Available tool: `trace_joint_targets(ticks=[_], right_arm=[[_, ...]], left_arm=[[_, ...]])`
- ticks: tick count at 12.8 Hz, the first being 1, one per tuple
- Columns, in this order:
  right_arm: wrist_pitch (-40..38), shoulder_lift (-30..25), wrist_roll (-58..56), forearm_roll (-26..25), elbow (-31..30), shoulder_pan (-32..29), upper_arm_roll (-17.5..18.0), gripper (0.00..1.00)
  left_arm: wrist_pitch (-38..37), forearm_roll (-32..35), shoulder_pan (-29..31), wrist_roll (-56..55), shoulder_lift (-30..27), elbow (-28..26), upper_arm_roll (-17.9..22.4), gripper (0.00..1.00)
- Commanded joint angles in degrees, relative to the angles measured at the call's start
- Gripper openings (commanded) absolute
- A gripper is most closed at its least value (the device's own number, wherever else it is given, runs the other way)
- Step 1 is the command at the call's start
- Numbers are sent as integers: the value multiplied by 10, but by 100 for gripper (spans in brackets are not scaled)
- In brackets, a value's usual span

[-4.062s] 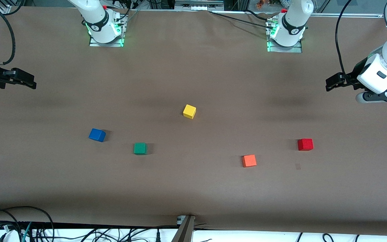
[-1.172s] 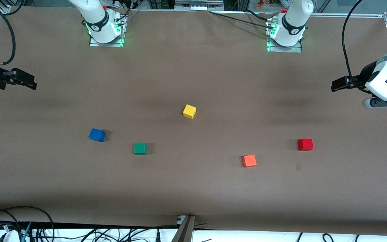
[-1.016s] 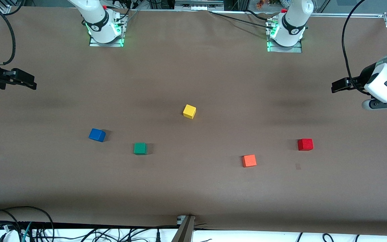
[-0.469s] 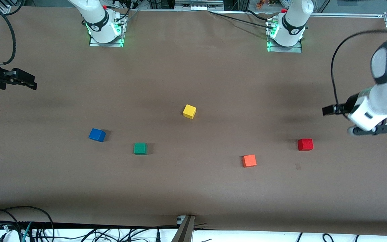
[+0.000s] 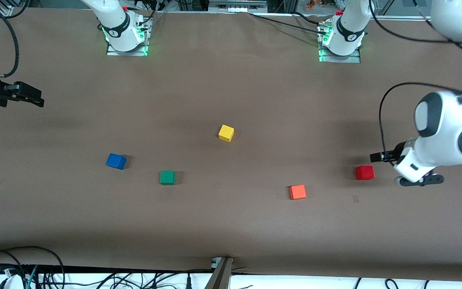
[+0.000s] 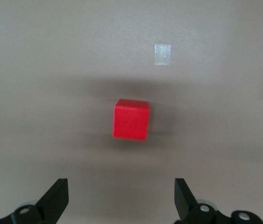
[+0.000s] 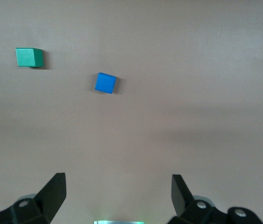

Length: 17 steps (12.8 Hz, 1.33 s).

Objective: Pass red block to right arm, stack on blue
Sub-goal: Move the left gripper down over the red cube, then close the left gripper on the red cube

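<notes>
My left gripper is about to grab the red block (image 5: 364,172) by its opposite sides, so that it can pass the block to the right arm (image 5: 10,91).
The red block (image 5: 364,172) sits on the brown table toward the left arm's end. It also shows in the left wrist view (image 6: 131,120), ahead of the fingers and not between them. My left gripper (image 5: 377,157) hangs over bare table just beside the red block, open and empty (image 6: 121,198). The blue cube (image 5: 115,161) sits toward the right arm's end and shows in the right wrist view (image 7: 106,83). My right gripper (image 5: 34,99) waits at the table's edge on the right arm's end, open and empty (image 7: 117,191).
A green cube (image 5: 167,177) sits beside the blue one, slightly nearer the camera, and shows in the right wrist view (image 7: 29,57). A yellow cube (image 5: 226,133) is mid-table. An orange-red cube (image 5: 297,192) and a small pale tape mark (image 5: 355,198) lie near the red block.
The left arm has swung in from the table's end and come down until its gripper is beside the red block. The right arm and all cubes have not moved.
</notes>
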Motion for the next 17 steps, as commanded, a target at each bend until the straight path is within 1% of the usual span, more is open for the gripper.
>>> trace_joint_targets(ticks=[1, 2, 4, 6, 9, 12, 13, 14, 15, 16, 17], right_arm=[[-2, 4, -7, 9, 11, -1, 0, 100], [-2, 4, -7, 9, 11, -1, 0, 100], [-2, 4, -8, 9, 11, -1, 0, 100], [-2, 4, -8, 9, 11, -2, 0, 100], [-2, 4, -8, 9, 11, -1, 0, 100], [-1, 4, -8, 8, 11, 0, 1, 100], [-1, 5, -8, 8, 11, 0, 1, 100], [-1, 4, -8, 8, 11, 0, 1, 100], [-2, 4, -9, 8, 11, 0, 1, 100], [-1, 5, -9, 8, 11, -1, 1, 100], [-1, 4, -9, 8, 11, 0, 1, 100]], left_arm=[[90, 6, 5, 13, 26, -41, -1, 100], [124, 8, 5, 13, 33, -58, -1, 100], [152, 9, 5, 14, 40, -75, 0, 100], [159, 10, 5, 14, 48, -74, 0, 100], [200, 9, 6, 45, 66, -73, 0, 100], [203, 9, 8, 51, 67, -69, 0, 100], [203, 10, 8, 63, 67, -68, 0, 61], [203, 14, 9, 83, 67, -67, 0, 32], [203, 15, 10, 97, 67, -64, 0, 9], [201, 15, 10, 110, 64, -63, 0, 0], [198, 16, 11, 119, 63, -62, 1, 0]])
